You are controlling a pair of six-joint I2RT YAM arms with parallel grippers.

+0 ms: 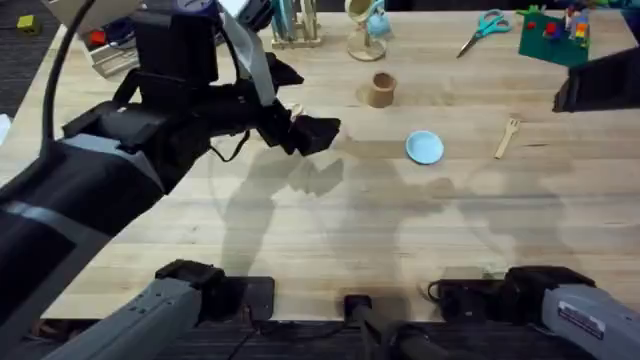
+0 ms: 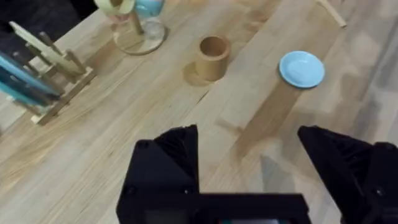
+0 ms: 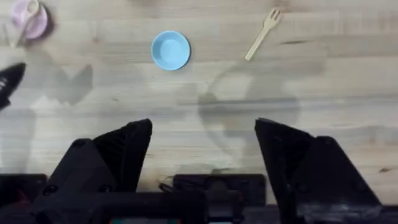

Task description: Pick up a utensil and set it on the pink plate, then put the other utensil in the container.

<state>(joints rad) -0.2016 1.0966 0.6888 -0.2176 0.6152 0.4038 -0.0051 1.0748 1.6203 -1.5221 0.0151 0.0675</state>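
My right gripper grabs the wooden fork by its slim handle point(image 1: 505, 142) point(image 3: 260, 38) next, since the pointed tines lie at the fork's wide end.
The pink plate point(image 3: 32, 22) lies on the wooden table with the round-ended utensil point(image 3: 17, 32) resting on it, its handle over the rim. My left gripper point(image 2: 249, 152) hangs open and holds nothing; in the overhead view the left gripper point(image 1: 305, 128) is above the table left of centre. The other utensil, a wooden fork point(image 1: 507, 137) point(image 3: 261, 38), lies flat at the right. The tan container point(image 1: 381, 89) point(image 2: 213, 56) stands upright at the back centre. My right gripper point(image 3: 202, 152) is open and high over the table, well short of the fork.
A light blue plate point(image 1: 424, 147) point(image 3: 170, 50) lies between the container and the fork. At the back stand a wooden rack point(image 1: 290, 25), a mug stand point(image 1: 368, 28), scissors point(image 1: 485, 25) and a green block toy point(image 1: 555, 35). The right arm point(image 1: 600, 85) looms at the right edge.
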